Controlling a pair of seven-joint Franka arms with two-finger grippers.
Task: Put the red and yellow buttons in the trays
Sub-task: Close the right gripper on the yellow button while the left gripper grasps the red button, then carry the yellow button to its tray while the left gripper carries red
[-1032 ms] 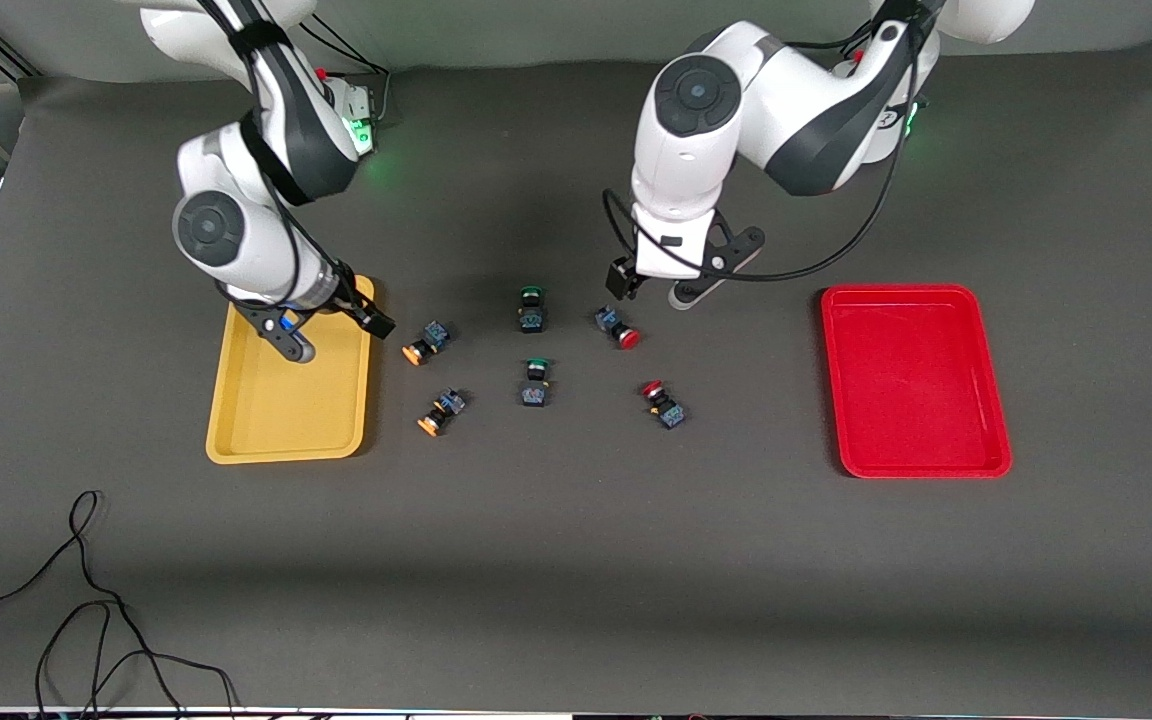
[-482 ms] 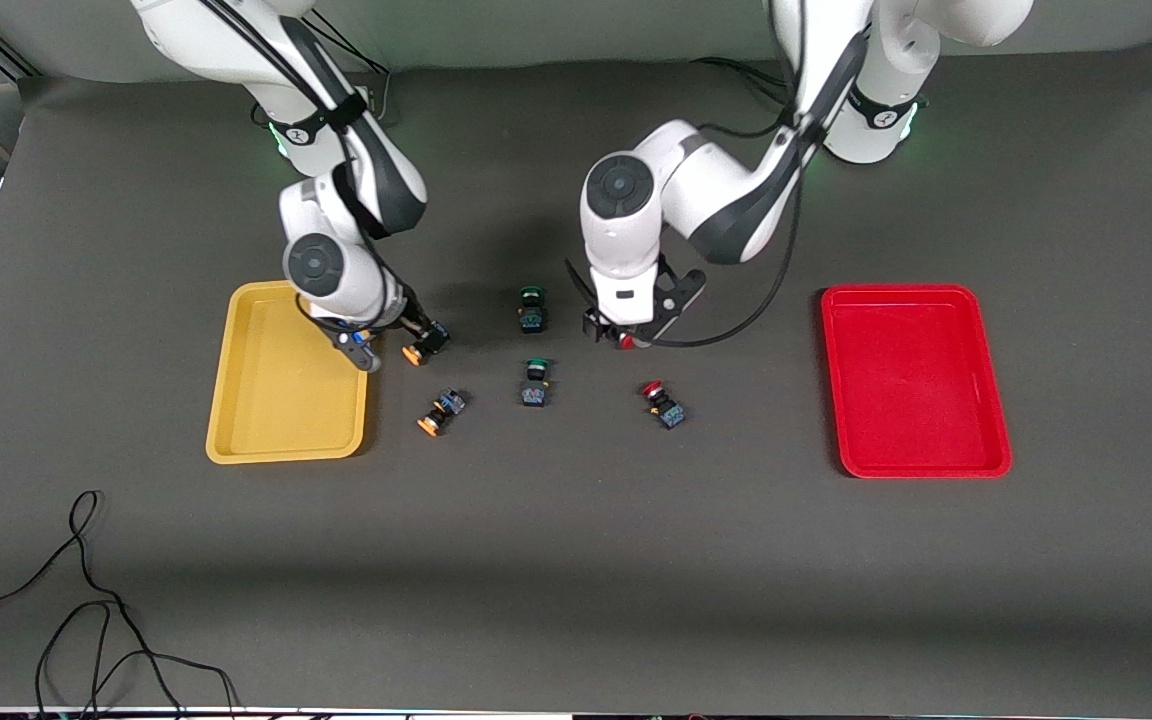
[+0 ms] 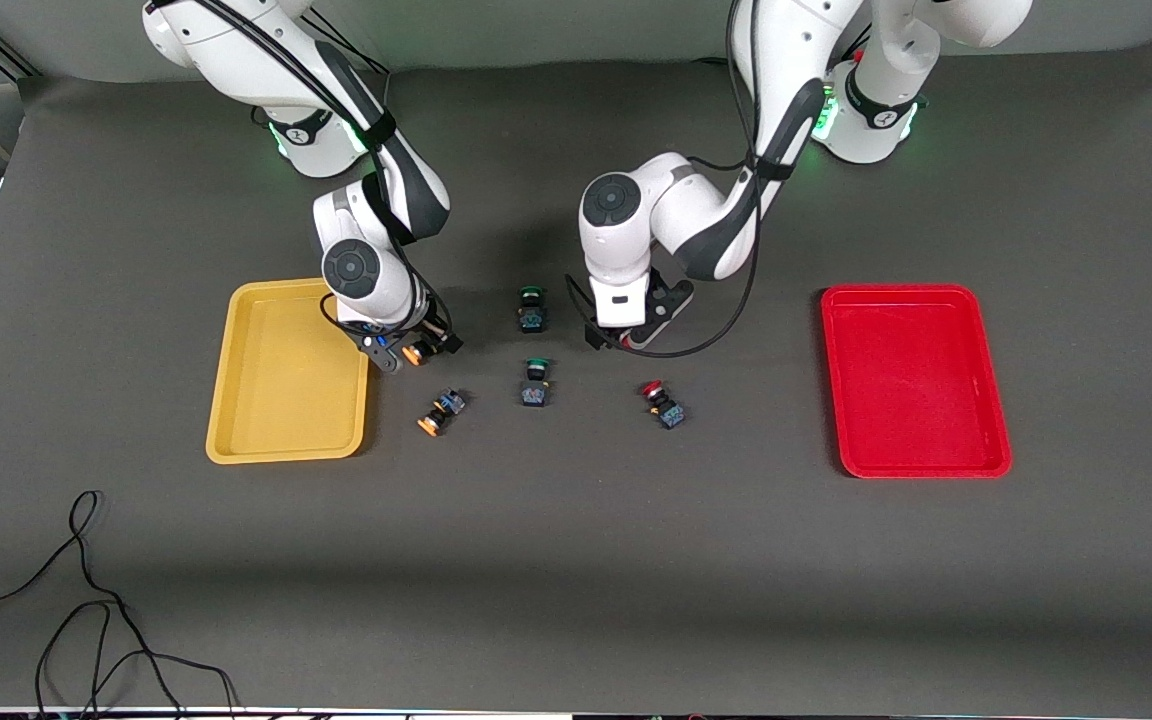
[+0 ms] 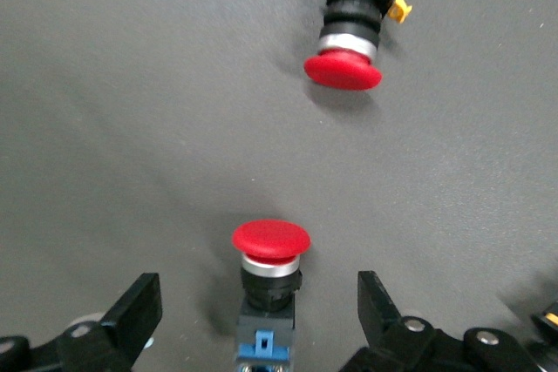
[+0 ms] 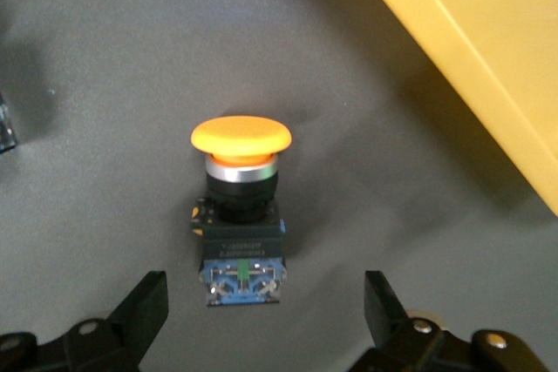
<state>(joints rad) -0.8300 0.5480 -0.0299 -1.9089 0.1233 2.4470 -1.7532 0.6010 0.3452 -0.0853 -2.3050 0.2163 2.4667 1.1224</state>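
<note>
The left gripper next needs to pick up the red button by its black neck below the cap (image 4: 270,287), so that the button can be placed in the red tray.
A red tray (image 3: 916,420) lies at the left arm's end of the table, a yellow tray (image 3: 276,400) at the right arm's end. My left gripper (image 3: 616,338) (image 4: 259,295) is open and low, its fingers either side of a red button (image 4: 268,254) without touching it. The second red button (image 3: 664,404) (image 4: 344,63) lies nearer the front camera. My right gripper (image 3: 418,348) (image 5: 266,300) is open just over a yellow button (image 3: 413,353) (image 5: 241,189) beside the yellow tray (image 5: 471,67); only its blue end reaches the fingertips. The second yellow button (image 3: 439,412) lies nearer the camera.
Two green-capped buttons (image 3: 532,308) (image 3: 535,383) lie in the middle between the grippers. A loose black cable (image 3: 86,600) curls at the table's front edge, toward the right arm's end.
Both arms have swung in and come down. The right gripper moved from over the yellow tray to the yellow button; the left gripper dropped onto the red button. Both stayed open.
</note>
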